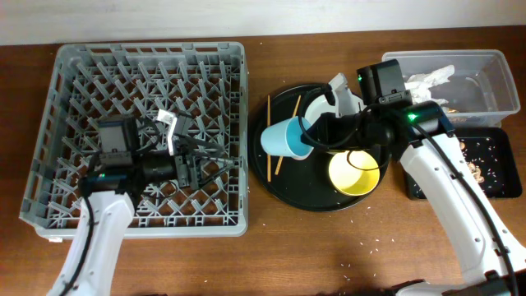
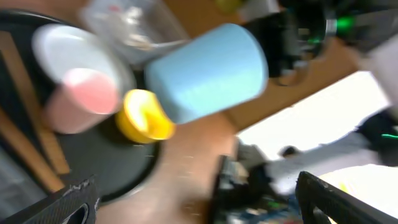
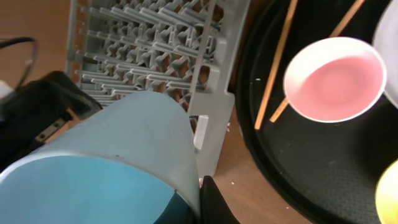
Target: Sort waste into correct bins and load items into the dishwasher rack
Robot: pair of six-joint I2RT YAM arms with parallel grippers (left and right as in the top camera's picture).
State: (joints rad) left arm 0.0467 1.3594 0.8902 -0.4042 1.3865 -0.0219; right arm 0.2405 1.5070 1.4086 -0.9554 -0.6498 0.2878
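Note:
My left gripper is to load the light blue cup rim-first into the rack (image 1: pixel 66 90), so next it needs to grab the cup by its base end, opposite the cup's held rim.
My right gripper (image 1: pixel 311 136) is shut on the rim of the light blue cup (image 1: pixel 285 136). It holds the cup on its side above the left part of the round black tray (image 1: pixel 283 191). In the right wrist view the cup (image 3: pixel 118 155) fills the lower left, with one finger (image 3: pixel 211 202) against its wall. The pink cup (image 3: pixel 339 78), two chopsticks (image 3: pixel 277 62), the plate (image 3: pixel 390 43) and the yellow bowl (image 1: pixel 355 173) are on that tray. My left gripper (image 1: pixel 196 168) is open and empty over the dishwasher rack (image 1: pixel 66 90).
The clear tub (image 1: pixel 493 62) with white napkins stands at the back right. The shallow black tray (image 1: pixel 493 185) with tan scraps lies in front of it. The left wrist view is blurred and shows the blue cup (image 2: pixel 208 71), pink cup (image 2: pixel 84 99) and yellow bowl (image 2: pixel 146 118).

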